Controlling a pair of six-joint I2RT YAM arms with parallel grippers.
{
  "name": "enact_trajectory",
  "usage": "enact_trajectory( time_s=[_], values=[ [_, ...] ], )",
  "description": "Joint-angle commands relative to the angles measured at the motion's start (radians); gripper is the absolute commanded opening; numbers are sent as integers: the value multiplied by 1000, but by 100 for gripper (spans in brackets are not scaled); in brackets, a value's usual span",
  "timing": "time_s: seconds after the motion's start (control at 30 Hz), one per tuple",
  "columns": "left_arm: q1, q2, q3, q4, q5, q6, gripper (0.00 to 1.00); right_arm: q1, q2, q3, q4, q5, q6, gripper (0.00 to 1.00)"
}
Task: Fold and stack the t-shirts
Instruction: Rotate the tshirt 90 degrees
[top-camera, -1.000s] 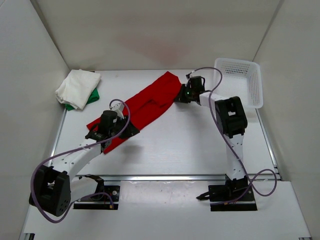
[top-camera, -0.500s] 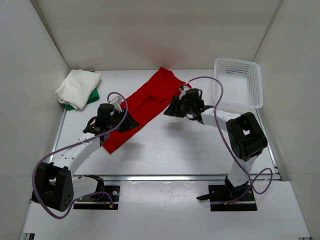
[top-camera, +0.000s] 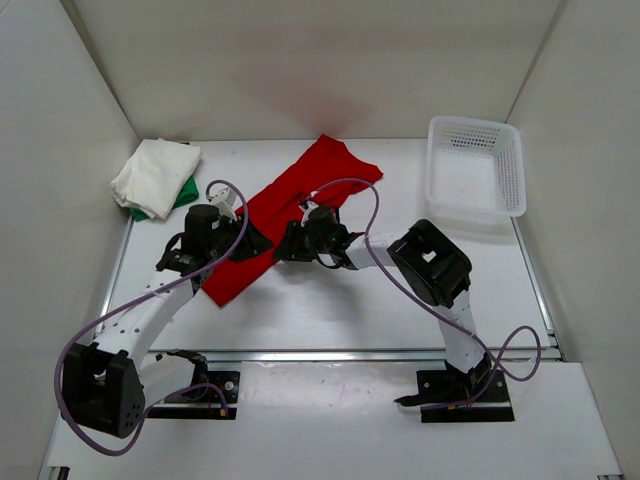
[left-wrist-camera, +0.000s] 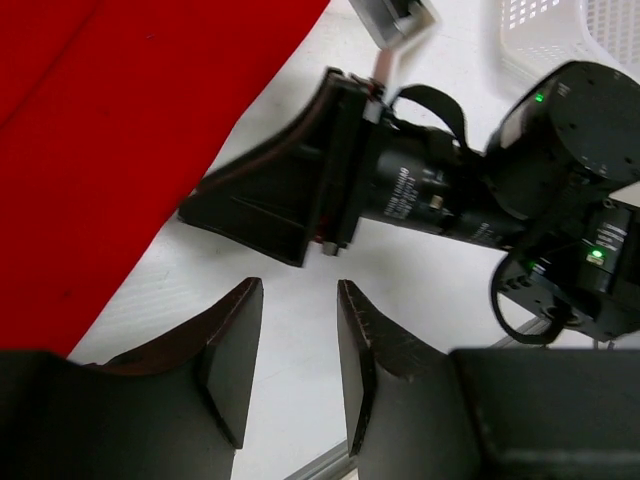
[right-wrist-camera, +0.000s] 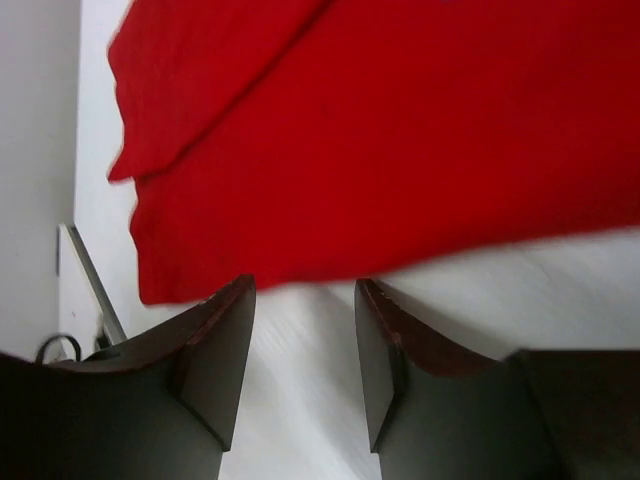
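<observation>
The left gripper should grab a near-end corner next and leave the other one for the right gripper, to fold the red t-shirt (top-camera: 290, 205) evenly.
The red t-shirt (top-camera: 290, 205) lies as a long folded strip running diagonally across the table's middle. It also fills the upper left of the left wrist view (left-wrist-camera: 110, 130) and the top of the right wrist view (right-wrist-camera: 400, 130). My left gripper (top-camera: 258, 243) (left-wrist-camera: 300, 290) is open over bare table just off the shirt's right edge, nothing between its fingers. My right gripper (top-camera: 287, 245) (right-wrist-camera: 305, 285) is open, tips low at the shirt's near edge, facing the left gripper. The off-white t-shirt (top-camera: 155, 175) lies folded on the green t-shirt (top-camera: 186, 193) at the far left.
A white mesh basket (top-camera: 478, 165) stands at the far right corner. White walls close the table (top-camera: 400, 300) on three sides. A metal rail (top-camera: 330, 354) runs along the near edge by the arm bases.
My right gripper opened, let go of the shirt's far end and swept left to the strip's middle. The left gripper widened slightly and shifted a little farther back.
</observation>
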Motion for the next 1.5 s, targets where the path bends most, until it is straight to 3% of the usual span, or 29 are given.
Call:
enact_trajectory(
  time_s=[0.0,0.07,0.2,0.27,0.37,0.57,0.63,0.67,0.7,0.73,0.83,0.93,1.07,1.23,1.37,1.47],
  values=[
    [-6,-35,22,-10,-2,19,46,22,84,81,-11,72,62,43],
    [-2,-35,19,-16,-9,24,47,21,120,125,-48,65,85,35],
    [-3,-40,6,-18,-14,35,47,-5,106,86,-50,62,87,5],
    [-5,-37,5,-18,-17,30,46,-36,63,19,-5,33,90,0],
    [-24,-23,-7,-15,-23,33,47,-119,-75,-152,18,-15,40,0],
    [-89,4,-102,19,-2,3,46,-394,-282,-366,-201,-289,-138,0],
    [-106,14,-141,19,-8,4,46,-453,-342,-414,-204,-302,-158,8],
    [-118,5,-168,16,-14,7,47,-478,-390,-448,-211,-296,-177,19],
    [-135,6,-173,14,-23,10,51,-493,-412,-453,-236,-267,-199,29],
    [-150,-2,-188,7,-26,16,59,-502,-460,-463,-275,-248,-213,31],
    [-204,9,-202,-36,-78,50,69,-493,-588,-491,-336,-176,-252,42],
    [-248,20,-207,-39,-106,58,80,-469,-690,-587,-361,-161,-243,42],
    [-273,37,-244,-4,-115,33,62,-378,-822,-762,-359,-116,-175,41],
    [-285,51,-277,13,-112,32,60,-285,-931,-885,-341,-107,-68,42],
    [-308,84,-296,34,-114,19,57,-240,-943,-949,-280,-109,-8,43],
    [-319,113,-307,74,-103,6,52,-211,-926,-948,-258,-123,16,39]
  ],
)
